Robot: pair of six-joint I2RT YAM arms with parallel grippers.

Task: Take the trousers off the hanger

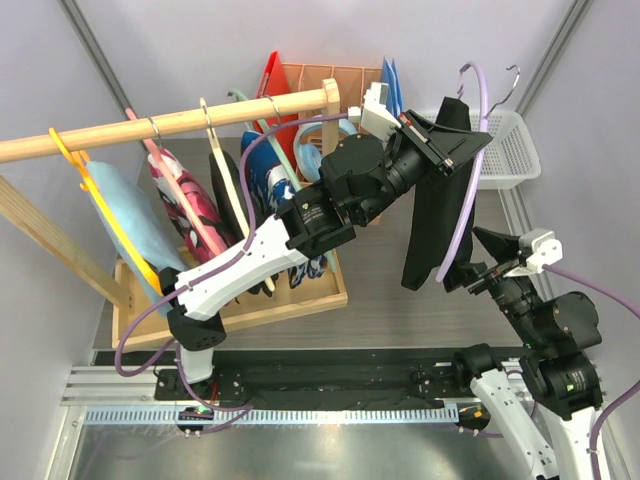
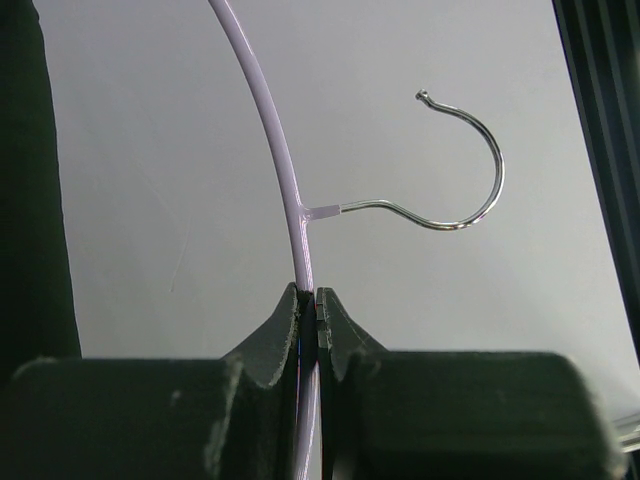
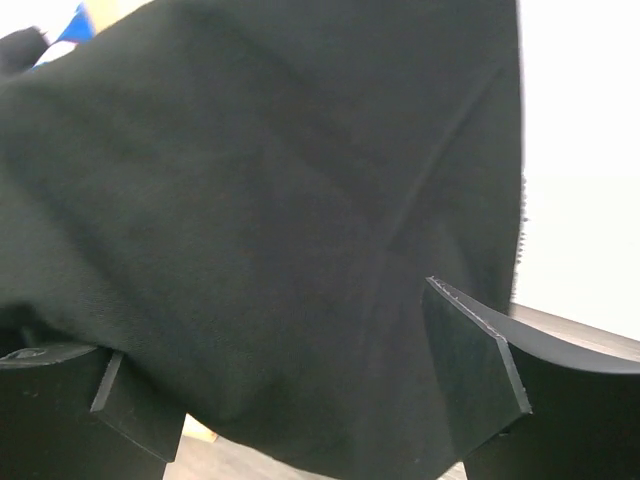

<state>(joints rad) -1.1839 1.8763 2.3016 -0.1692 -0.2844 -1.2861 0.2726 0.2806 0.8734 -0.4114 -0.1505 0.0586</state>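
Observation:
I should next grab the black trousers with my right gripper by their free hanging edge (image 1: 457,268). Then it can pull them off the lilac hanger (image 1: 462,215).
My left gripper (image 1: 468,140) is shut on a lilac hanger (image 1: 462,215) and holds it in the air right of the rail. In the left wrist view the jaws (image 2: 315,300) pinch the hanger's thin bar (image 2: 288,170) just below its metal hook (image 2: 470,200). The plain black trousers (image 1: 435,210) hang folded over this hanger. My right gripper (image 1: 468,262) is open at their lower edge. In the right wrist view the black cloth (image 3: 260,200) fills the gap between the spread fingers (image 3: 475,350). The blue printed trousers (image 1: 268,185) hang on the rack.
A wooden rail (image 1: 170,122) carries a pink floral garment (image 1: 185,200), a light-blue cloth (image 1: 130,215) on a yellow hanger, and other hangers. The rack's wooden base (image 1: 240,310) lies below. A white basket (image 1: 510,150) stands at the back right.

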